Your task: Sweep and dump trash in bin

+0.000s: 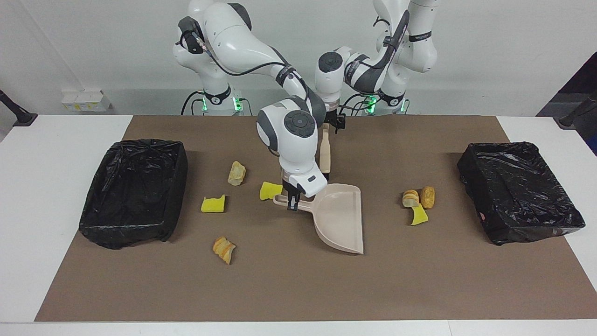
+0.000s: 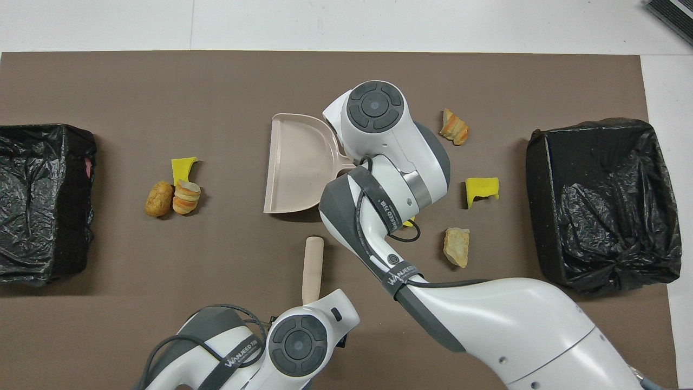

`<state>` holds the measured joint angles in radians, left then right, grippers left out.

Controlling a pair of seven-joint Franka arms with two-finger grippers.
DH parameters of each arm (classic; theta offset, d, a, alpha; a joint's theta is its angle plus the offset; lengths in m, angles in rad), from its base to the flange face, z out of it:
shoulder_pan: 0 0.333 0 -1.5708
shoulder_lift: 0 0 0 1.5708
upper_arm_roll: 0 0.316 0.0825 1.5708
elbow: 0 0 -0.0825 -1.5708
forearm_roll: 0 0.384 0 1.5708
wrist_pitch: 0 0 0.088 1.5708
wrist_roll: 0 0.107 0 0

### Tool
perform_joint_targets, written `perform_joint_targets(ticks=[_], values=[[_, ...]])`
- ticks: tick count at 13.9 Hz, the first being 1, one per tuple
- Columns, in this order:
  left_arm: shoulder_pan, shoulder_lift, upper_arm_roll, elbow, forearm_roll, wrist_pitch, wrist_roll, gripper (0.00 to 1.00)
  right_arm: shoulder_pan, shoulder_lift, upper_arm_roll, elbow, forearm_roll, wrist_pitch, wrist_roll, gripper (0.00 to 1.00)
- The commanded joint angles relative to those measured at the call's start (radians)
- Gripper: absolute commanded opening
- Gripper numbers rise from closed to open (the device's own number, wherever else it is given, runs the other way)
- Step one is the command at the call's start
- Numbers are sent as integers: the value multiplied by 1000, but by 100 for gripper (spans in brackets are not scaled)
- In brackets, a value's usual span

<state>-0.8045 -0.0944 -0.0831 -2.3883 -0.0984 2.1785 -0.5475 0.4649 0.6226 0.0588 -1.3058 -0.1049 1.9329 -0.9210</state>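
Observation:
My open left fingers surround the tan brush handle (image 2: 312,273) in the overhead view, ready to close.
My right gripper (image 1: 292,201) is shut on the handle of the pink dustpan (image 1: 340,219), whose mouth faces the left arm's end of the table. In the overhead view the wrist hides that grip; the dustpan (image 2: 298,162) shows beside it. Trash lies on the mat: a yellow chunk (image 1: 270,190) touching the handle, a yellow chunk (image 1: 213,204), a tan lump (image 1: 237,173), an orange lump (image 1: 224,248), and a cluster (image 1: 418,203) off the pan's mouth. My left gripper (image 1: 336,122) hangs open over the near end of a tan brush handle (image 1: 325,151).
Two bins lined with black bags stand at the mat's ends: one bin (image 1: 135,191) at the right arm's end, the other bin (image 1: 520,191) at the left arm's end. The brush handle (image 2: 313,268) lies between the dustpan and the robots.

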Motion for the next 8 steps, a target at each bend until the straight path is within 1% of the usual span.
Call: perform_joint_targets(ticks=[1,5,6,7,8], values=[[-21,-36,17,-29,-6,-28,-23,90,-5,-29,10,-23,-18,-31,-48,0],[-21,-25,17,-29,-6,-20,-25,89,0,-26,12,-29,-12,-22,-79,0],[-27,-24,17,-26,-6,-28,-22,79,-5,-26,12,-30,-12,-23,-82,0],[-27,-21,17,-22,-6,-31,-23,61,-5,-23,12,-30,-10,-17,-82,0],[-27,-19,19,-12,-6,-42,-25,35,-3,-21,12,-30,-9,-12,-82,0]])
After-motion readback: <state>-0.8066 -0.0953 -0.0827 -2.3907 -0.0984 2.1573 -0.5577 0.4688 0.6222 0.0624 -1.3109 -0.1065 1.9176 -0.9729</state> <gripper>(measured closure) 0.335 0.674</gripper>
